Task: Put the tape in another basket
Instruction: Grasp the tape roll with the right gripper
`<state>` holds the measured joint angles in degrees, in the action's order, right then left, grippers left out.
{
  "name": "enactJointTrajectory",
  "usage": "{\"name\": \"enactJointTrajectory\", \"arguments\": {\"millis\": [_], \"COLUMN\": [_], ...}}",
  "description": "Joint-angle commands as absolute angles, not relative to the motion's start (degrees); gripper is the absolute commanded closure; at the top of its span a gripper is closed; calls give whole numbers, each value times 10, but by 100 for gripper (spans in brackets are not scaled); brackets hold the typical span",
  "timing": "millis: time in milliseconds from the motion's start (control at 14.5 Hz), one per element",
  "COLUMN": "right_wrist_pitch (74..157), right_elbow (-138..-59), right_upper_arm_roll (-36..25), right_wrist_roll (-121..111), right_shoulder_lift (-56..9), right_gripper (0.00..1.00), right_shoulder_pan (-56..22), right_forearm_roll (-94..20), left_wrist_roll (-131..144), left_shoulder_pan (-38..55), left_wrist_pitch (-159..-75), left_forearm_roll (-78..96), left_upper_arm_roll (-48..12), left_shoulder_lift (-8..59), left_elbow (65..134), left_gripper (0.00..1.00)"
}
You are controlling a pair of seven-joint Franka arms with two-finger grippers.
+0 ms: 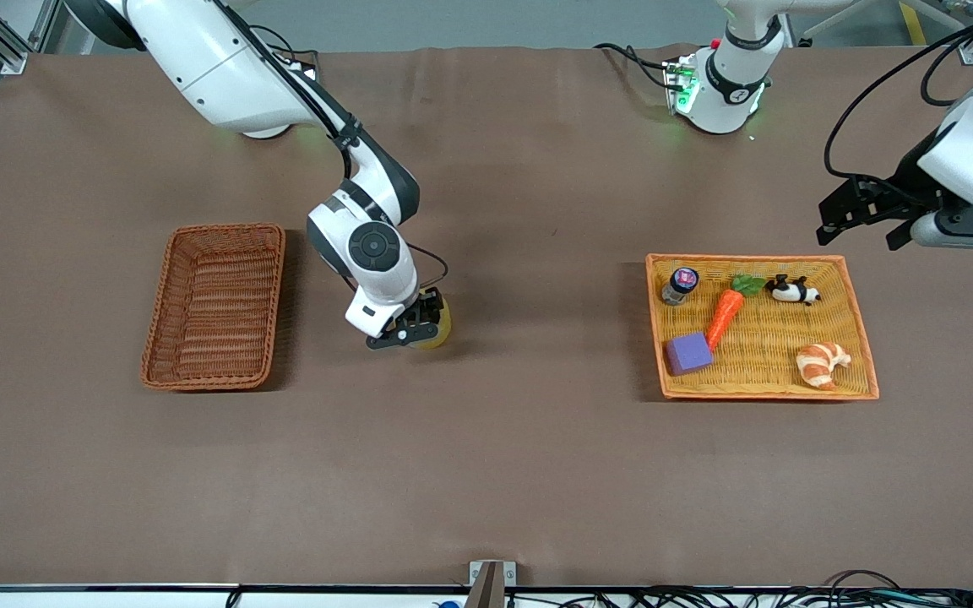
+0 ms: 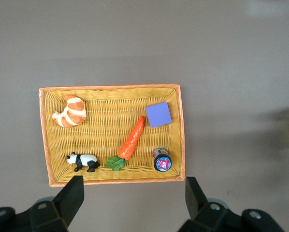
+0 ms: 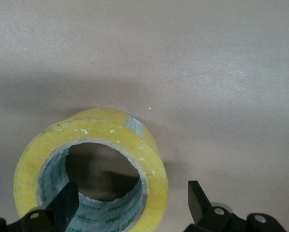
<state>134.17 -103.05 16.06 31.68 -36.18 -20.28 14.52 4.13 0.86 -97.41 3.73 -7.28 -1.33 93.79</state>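
My right gripper is going to move the tape to the reddish-brown basket, so next it should grab the tape by the side of its yellow roll point(image 3: 156, 195), from the core to the outer edge.
The tape point(image 1: 442, 324), a yellowish roll with a grey core, lies flat on the brown table between the two baskets, closer to the reddish-brown wicker basket point(image 1: 214, 306). My right gripper point(image 1: 409, 326) is low over the tape and open. In the right wrist view the tape point(image 3: 93, 164) fills the lower part; one finger point(image 3: 67, 203) is inside the core and the other stands outside the roll's wall, with a gap on each side. My left gripper point(image 1: 862, 211) waits open and empty in the air, over the table by the orange-yellow tray point(image 1: 862, 338).
The orange-yellow tray point(image 2: 113, 181) holds a croissant point(image 1: 821, 364), a carrot point(image 1: 725, 314), a purple block point(image 1: 688, 353), a panda toy point(image 1: 793, 290) and a small jar point(image 1: 680, 285). The reddish-brown basket is empty. Brown cloth covers the table.
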Motion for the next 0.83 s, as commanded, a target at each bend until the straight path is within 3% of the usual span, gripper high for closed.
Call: {"name": "enactJointTrajectory", "arguments": {"millis": [0, 277, 484, 761], "right_wrist_pitch": [1356, 1365, 1365, 1366], "right_elbow": [-1041, -1043, -1043, -1043], "right_upper_arm_roll": [161, 161, 161, 161], "right_wrist_roll": [330, 330, 330, 330], "right_shoulder_lift": [-359, -367, -369, -374], "right_gripper": [3, 21, 24, 42], "right_shoulder_pan": [-206, -203, -201, -202], "right_forearm_roll": [168, 179, 183, 198], "left_wrist_roll": [45, 47, 47, 47], "left_shoulder_pan": [11, 12, 8, 10], "left_wrist_pitch": [-985, -1023, -1036, -1028], "left_forearm_roll": [25, 25, 20, 0], "left_upper_arm_roll": [-76, -77, -77, -78], "left_shoulder_lift": [-19, -22, -19, -18], "left_elbow": [957, 977, 977, 976], "left_gripper": [6, 0, 0, 0]}}
